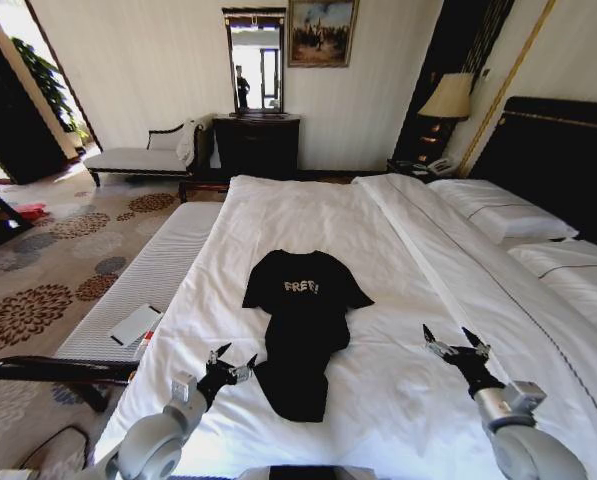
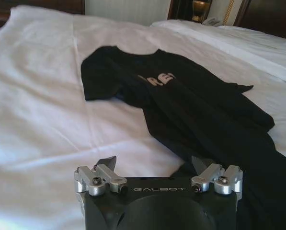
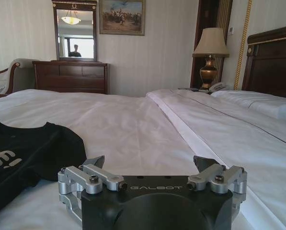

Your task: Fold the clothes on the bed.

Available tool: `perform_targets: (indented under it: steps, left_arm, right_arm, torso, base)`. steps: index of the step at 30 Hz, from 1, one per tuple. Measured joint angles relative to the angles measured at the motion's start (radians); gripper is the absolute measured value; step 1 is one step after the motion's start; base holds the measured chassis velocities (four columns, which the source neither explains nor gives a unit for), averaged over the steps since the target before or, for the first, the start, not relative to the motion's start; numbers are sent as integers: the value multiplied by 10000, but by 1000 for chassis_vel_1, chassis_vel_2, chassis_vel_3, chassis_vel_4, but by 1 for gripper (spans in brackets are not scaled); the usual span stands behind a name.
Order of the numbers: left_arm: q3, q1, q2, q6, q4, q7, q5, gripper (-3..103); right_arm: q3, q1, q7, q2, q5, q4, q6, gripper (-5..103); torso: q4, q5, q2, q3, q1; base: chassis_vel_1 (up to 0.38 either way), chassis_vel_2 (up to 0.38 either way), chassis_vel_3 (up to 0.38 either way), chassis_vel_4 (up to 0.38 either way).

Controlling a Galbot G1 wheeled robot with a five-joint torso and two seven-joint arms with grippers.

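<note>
The shirt's lower part (image 1: 300,365) lies bunched and slack, so my left gripper should next grab the corner of the shirt's hem that pokes out.
A black T-shirt (image 1: 301,318) with white lettering lies on the white bed (image 1: 398,230), sleeves spread and its lower part bunched narrow toward me. My left gripper (image 1: 232,359) hovers open just left of the shirt's lower part, close to the fabric. In the left wrist view the T-shirt (image 2: 190,103) lies right ahead of the left gripper (image 2: 154,164), one fingertip at the cloth's edge. My right gripper (image 1: 456,340) stands open over bare sheet, well to the right of the shirt. The right wrist view shows the T-shirt (image 3: 28,155) off to one side of the right gripper (image 3: 150,160).
White pillows (image 1: 503,215) lie at the dark headboard (image 1: 568,150) on the right. A striped bench (image 1: 138,290) with a notepad runs along the bed's left side. A chaise (image 1: 143,155), dresser (image 1: 256,145) with mirror and lamp (image 1: 446,100) stand along the far wall.
</note>
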Motion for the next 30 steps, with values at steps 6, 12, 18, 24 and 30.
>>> perform_targets:
  steps: [6, 12, 18, 24, 30]
  left_arm:
    - [144, -41, -207, 239, 132, -106, -691, 87]
    - [348, -405, -511, 421, 634, -224, -1312, 87]
    - [821, -801, -857, 464, 1146, -231, -1221, 74]
    - [992, -972, -1058, 417, 1257, -13, -803, 54]
    - [1159, -1145, -1021, 409, 1362, 155, -675, 38]
  right_arm:
    - [46, -2, 81, 56, 21, -62, -53, 100]
    - [-25, 35, 156, 208, -9, -155, -173, 100]
    - [-143, 200, 274, 206, -39, -147, -350, 100]
    - [-271, 353, 352, 167, -63, -165, -458, 100]
    - [-461, 531, 476, 97, -93, -203, -582, 100]
  torso:
    - [0, -1, 0, 0, 1]
    - [-1, 1, -1, 0, 1]
    - [0, 0, 0, 0, 1]
    - [0, 0, -1, 0, 1]
    - [-1, 0, 0, 0, 1]
  base:
    - [0, 0, 0, 0]
    - [0, 0, 0, 0]
    - [0, 0, 0, 0]
    - [0, 0, 0, 0]
    - [0, 0, 0, 0]
